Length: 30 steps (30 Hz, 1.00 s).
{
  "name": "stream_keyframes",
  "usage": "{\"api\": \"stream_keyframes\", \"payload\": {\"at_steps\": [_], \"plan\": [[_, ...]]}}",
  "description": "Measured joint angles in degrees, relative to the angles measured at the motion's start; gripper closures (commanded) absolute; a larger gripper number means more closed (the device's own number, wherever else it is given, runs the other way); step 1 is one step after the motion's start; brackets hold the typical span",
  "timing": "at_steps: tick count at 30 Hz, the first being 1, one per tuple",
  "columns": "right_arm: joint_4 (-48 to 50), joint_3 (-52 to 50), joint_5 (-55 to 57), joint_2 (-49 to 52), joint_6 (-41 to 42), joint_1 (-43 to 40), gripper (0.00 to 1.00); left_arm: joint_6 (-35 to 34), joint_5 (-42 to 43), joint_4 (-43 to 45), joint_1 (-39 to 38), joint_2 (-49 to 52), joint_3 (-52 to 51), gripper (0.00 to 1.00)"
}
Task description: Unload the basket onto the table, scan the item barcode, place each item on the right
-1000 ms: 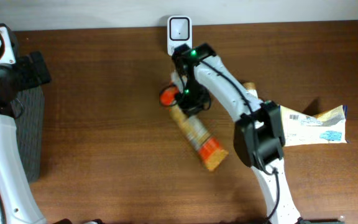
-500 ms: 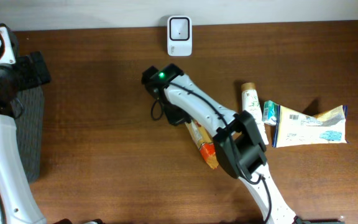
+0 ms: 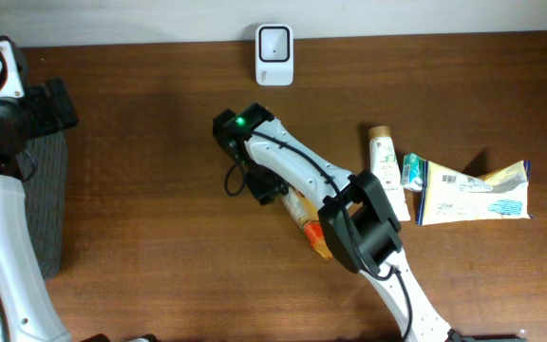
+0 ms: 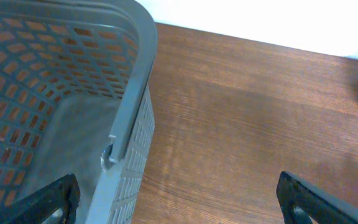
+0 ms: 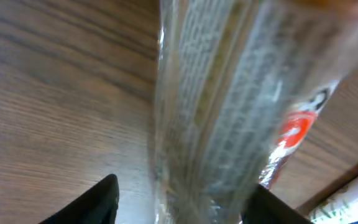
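My right gripper grabs the clear-wrapped pack across its narrow clear part [image 3: 291, 197] [image 5: 197, 188] next, instead of the pack's orange end, so its barcode stays free to scan.
The item is a long clear-wrapped pack [image 3: 310, 220] with an orange end, lying on the table under my right arm. In the right wrist view the pack [image 5: 229, 106] fills the middle, blurred, with small print along it. My right gripper [image 3: 266, 188] sits over its upper end. The right gripper [image 5: 188, 202] is open, its fingers standing either side of the pack with a gap on the left. The white scanner [image 3: 273, 43] stands at the table's back edge. My left gripper [image 4: 182, 205] is open and holds nothing, above the basket's edge.
A grey mesh basket [image 4: 132, 106] stands at the far left; overhead, the basket [image 3: 46, 204] sits under my left arm. To the right lie a cream tube [image 3: 385, 166], a small green packet [image 3: 413, 171] and a white and yellow bag [image 3: 478, 195].
My right arm has swung away from the scanner, down and to the left, carrying the pack. Its jaws were shut on the pack and now stand open. The left arm has not moved.
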Motion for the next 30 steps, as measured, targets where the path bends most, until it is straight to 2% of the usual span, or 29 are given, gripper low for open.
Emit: {"api": "stream_keyframes", "payload": {"at_steps": [8,11,13,15,25,30], "plan": [[-1.0,0.9,-0.6,0.0,-0.5,-0.5,0.36,0.0,0.0,0.0,0.0,0.0,0.0,0.01],[-1.7,1.0,-0.3,0.0,-0.5,-1.3,0.3,0.0,0.0,0.0,0.0,0.0,0.0,0.01],[-2.8,1.8,0.2,0.0,-0.7,-2.7,0.23,0.0,0.0,0.0,0.0,0.0,0.0,0.01],[-3.3,2.4,0.3,0.0,-0.9,-4.1,0.2,0.0,0.0,0.0,0.0,0.0,0.0,0.01],[-2.9,2.3,-2.9,0.0,-1.3,-5.3,0.2,0.0,0.0,0.0,0.0,0.0,0.0,0.01],[-0.9,-1.4,-3.2,0.0,-1.3,-4.6,0.22,0.0,0.0,0.0,0.0,0.0,0.0,0.01]]}}
